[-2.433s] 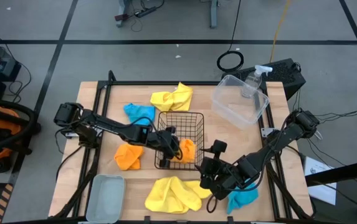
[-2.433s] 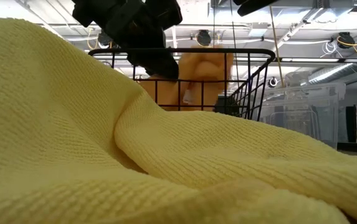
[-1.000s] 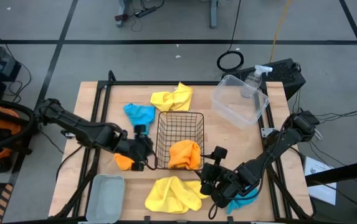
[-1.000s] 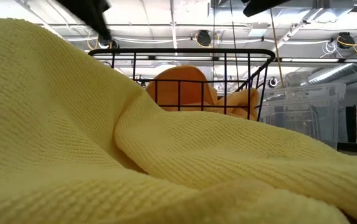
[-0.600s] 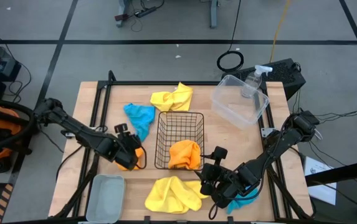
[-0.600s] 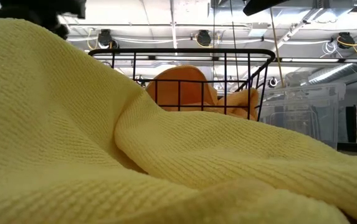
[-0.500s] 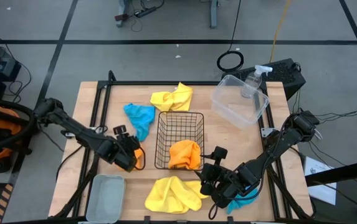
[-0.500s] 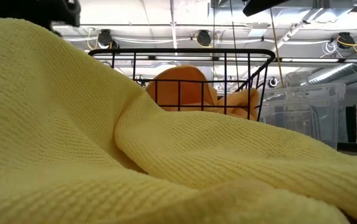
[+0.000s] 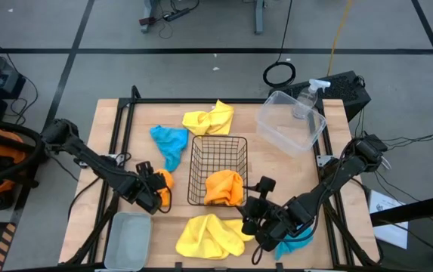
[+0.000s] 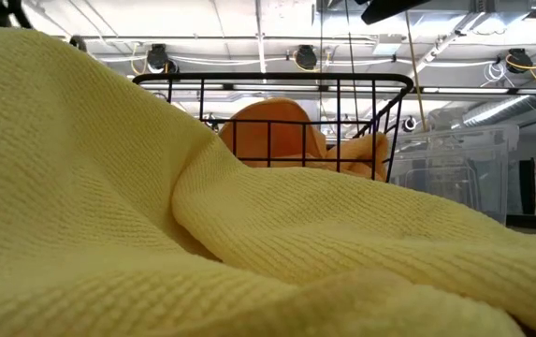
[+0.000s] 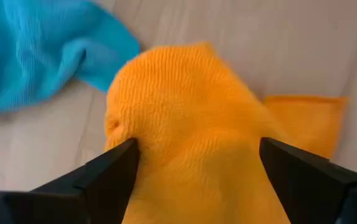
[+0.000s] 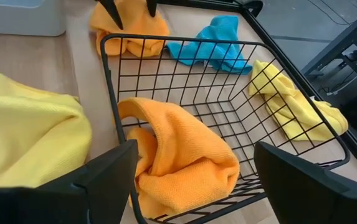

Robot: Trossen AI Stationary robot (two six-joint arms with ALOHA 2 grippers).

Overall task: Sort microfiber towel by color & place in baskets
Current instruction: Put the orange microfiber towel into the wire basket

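My left gripper grabs the orange towel by its raised middle point(image 11: 187, 115) next, to sort the towel into the black wire basket.
An orange towel point(image 11: 190, 124) lies bunched on the table left of the black wire basket point(image 9: 218, 143). My left gripper point(image 9: 156, 193) is right over it, open, one finger on each side of its hump. A second orange towel point(image 12: 178, 155) lies in the basket. My right gripper point(image 12: 190, 186) hangs open and empty at the basket's near right corner. A teal towel point(image 9: 169, 140) and a yellow towel point(image 9: 210, 118) lie at the far side. Another yellow towel point(image 9: 208, 236) lies near, and another teal one point(image 9: 298, 246) lies under the right arm. My left gripper comes slanting down from above, with its open fingers point(image 11: 113, 177) flanking the raised middle of the orange towel point(image 11: 166, 143), which rests on the table. Whether the fingers touch the cloth I cannot tell.
A clear plastic tub point(image 9: 292, 121) stands at the far right with a spray bottle point(image 9: 307, 98) behind it. A pale grey tray point(image 9: 129, 240) sits at the near left corner. The near yellow towel fills most of the low view point(image 10: 155, 215).
My left gripper has drawn away from the basket's left side toward the table's left edge, rolled its wrist, and sunk down over the orange towel on the table. The right arm has kept still, and the towel in the basket has not changed.
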